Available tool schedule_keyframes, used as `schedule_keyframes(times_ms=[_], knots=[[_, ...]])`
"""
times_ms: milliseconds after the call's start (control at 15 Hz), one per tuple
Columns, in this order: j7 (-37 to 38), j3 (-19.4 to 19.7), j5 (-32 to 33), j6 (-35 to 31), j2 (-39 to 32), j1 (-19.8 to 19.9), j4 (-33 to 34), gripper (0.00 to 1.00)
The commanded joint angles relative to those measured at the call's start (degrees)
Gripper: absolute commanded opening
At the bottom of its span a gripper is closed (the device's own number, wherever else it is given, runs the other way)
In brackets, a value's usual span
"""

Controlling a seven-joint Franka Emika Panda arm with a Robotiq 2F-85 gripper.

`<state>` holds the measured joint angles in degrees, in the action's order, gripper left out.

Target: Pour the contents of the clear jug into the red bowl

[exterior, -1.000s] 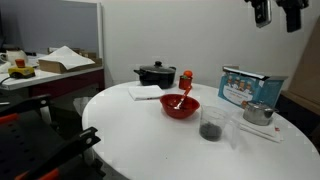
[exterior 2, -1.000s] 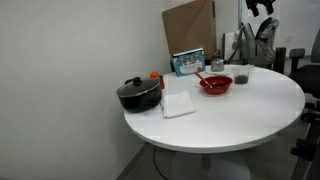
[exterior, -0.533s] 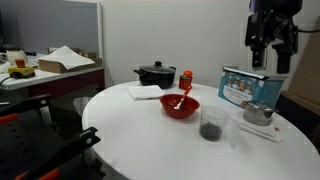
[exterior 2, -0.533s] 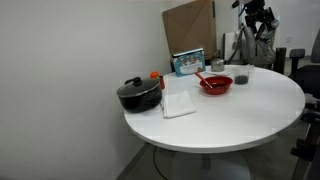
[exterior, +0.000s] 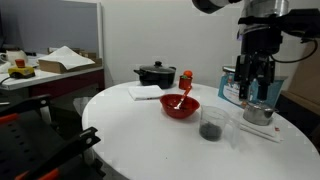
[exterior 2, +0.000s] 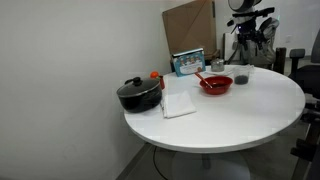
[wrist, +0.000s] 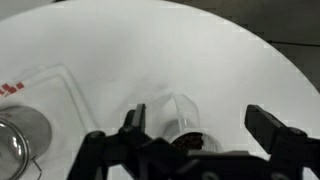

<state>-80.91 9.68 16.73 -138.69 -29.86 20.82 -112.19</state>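
My gripper should reach the clear jug and grab it by its handle, on the side facing away from the red bowl. That leaves the jug's opening free to pour.
The clear jug stands upright on the white round table, with dark contents in its bottom. It also shows in an exterior view and in the wrist view. The red bowl sits beside it, with a red utensil leaning in it, and also shows in an exterior view. My gripper hangs open and empty in the air above the jug; in the wrist view its two fingers straddle the jug from above, apart from it.
A black lidded pot and a white napkin lie at the table's far side. A small metal pot on a white cloth and a blue-and-white box stand near the jug. A desk stands beyond.
My gripper has come down from high above the table to a point a little above the jug. The jug and the bowl have not moved.
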Motion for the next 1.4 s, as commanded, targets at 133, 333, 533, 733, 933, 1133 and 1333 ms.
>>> schedule_keyframes(times_ms=[133,333,533,733,933,1133,1333], knots=[[-4.55,-2.81,-3.63,-5.0,-4.72,2.77,2.02,1.0],[-5.46,-3.38,-4.32,-4.83,-6.44,3.64,2.03,1.0],[-6.23,-3.77,-4.91,-4.62,-7.56,4.5,2.13,1.0],[-6.78,-3.89,-5.33,-5.2,-8.29,4.99,1.86,0.72],[-7.02,-4.12,-5.76,-5.96,-9.03,5.43,1.59,0.6],[-6.81,-4.38,-5.99,-7.39,-9.86,5.8,1.02,0.36],[-6.53,-4.69,-6.01,-8.95,-10.7,5.94,0.22,0.14]])
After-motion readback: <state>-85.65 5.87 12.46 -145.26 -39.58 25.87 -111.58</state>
